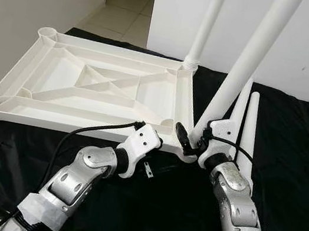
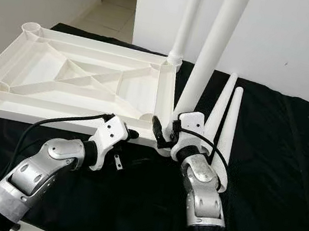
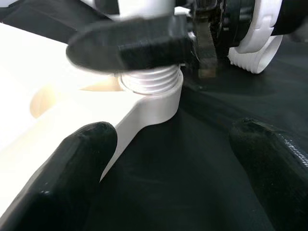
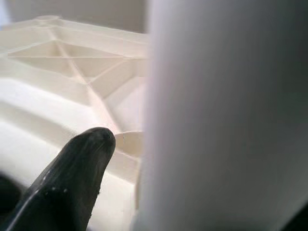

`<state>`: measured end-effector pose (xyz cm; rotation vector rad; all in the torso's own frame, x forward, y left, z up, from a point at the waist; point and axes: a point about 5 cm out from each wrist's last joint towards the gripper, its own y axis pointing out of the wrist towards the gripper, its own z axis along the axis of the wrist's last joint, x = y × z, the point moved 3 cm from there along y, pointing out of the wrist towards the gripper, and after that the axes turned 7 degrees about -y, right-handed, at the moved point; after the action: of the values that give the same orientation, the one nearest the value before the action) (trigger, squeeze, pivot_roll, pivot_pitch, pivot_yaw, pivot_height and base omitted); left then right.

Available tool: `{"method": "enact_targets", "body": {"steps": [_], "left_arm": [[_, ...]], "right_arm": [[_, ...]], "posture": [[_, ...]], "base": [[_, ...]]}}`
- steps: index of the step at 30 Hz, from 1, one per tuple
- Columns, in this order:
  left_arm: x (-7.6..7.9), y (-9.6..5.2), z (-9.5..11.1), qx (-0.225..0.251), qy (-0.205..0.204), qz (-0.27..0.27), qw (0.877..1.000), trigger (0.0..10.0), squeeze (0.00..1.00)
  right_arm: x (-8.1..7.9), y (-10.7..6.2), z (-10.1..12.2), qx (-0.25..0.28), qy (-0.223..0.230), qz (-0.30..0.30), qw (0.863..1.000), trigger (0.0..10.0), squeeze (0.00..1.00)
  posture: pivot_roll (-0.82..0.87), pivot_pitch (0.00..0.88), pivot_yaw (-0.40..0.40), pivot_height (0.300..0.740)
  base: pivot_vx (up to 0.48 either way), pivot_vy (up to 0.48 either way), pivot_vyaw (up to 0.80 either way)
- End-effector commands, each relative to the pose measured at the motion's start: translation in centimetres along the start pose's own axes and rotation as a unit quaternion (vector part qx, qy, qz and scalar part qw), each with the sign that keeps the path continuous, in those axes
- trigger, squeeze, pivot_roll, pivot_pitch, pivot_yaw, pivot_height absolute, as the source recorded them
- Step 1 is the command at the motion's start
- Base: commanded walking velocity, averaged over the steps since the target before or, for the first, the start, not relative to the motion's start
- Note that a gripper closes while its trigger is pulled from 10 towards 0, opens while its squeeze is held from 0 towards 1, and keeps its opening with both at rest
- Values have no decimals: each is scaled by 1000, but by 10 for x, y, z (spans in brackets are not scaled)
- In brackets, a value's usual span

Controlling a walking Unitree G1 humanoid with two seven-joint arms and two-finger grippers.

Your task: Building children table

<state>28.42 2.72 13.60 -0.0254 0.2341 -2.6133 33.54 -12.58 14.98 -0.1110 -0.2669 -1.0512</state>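
The left gripper grips the table top by its thin near rim (image 1: pixel 94 132) next, since the table top spreads far too wide for the fingers.
A white plastic table top (image 1: pixel 58 83) lies upside down on a black cloth. One white leg (image 1: pixel 205 29) stands screwed into its far right corner. My right gripper (image 1: pixel 193 141) is open at a second leg (image 1: pixel 239 76), which leans with its threaded end (image 3: pixel 149 79) in the near right corner socket (image 3: pixel 156 103). My left gripper (image 3: pixel 168 168) is open just in front of that corner, with its fingers (image 3: pixel 62 178) on either side of the socket and not touching it.
Two more white legs (image 1: pixel 248 132) lie side by side on the black cloth (image 1: pixel 299 177) right of the table top. A white wall stands close behind. Tiled floor and a doorway (image 1: pixel 126 3) lie at the back left.
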Motion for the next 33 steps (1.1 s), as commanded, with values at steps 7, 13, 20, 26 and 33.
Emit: {"method": "enact_targets", "body": {"steps": [7,13,20,26,33], "left_arm": [[3,0,0,-3,-2,-5,1000,10000,0],[3,-1,0,-4,-1,-5,1000,10000,0],[3,-1,0,-5,0,-7,1000,10000,0],[3,-1,0,-5,0,-10,1000,10000,0],[5,0,0,-4,-1,-13,1000,10000,0]], "right_arm": [[-4,6,-8,-3,-43,105,993,10000,0],[-3,8,-15,-8,-46,137,989,0,0],[0,6,-20,-6,-49,142,989,0,0],[2,3,-23,-8,-37,136,990,0,0],[10,1,-25,-19,-22,59,998,10000,0]], "posture": [[-27,29,-7,740],[-24,28,-4,740],[-27,27,1,740],[-35,28,5,740],[-37,28,-6,740]], "base": [[0,0,0],[0,0,0],[0,0,0],[0,0,0],[0,0,0]]}}
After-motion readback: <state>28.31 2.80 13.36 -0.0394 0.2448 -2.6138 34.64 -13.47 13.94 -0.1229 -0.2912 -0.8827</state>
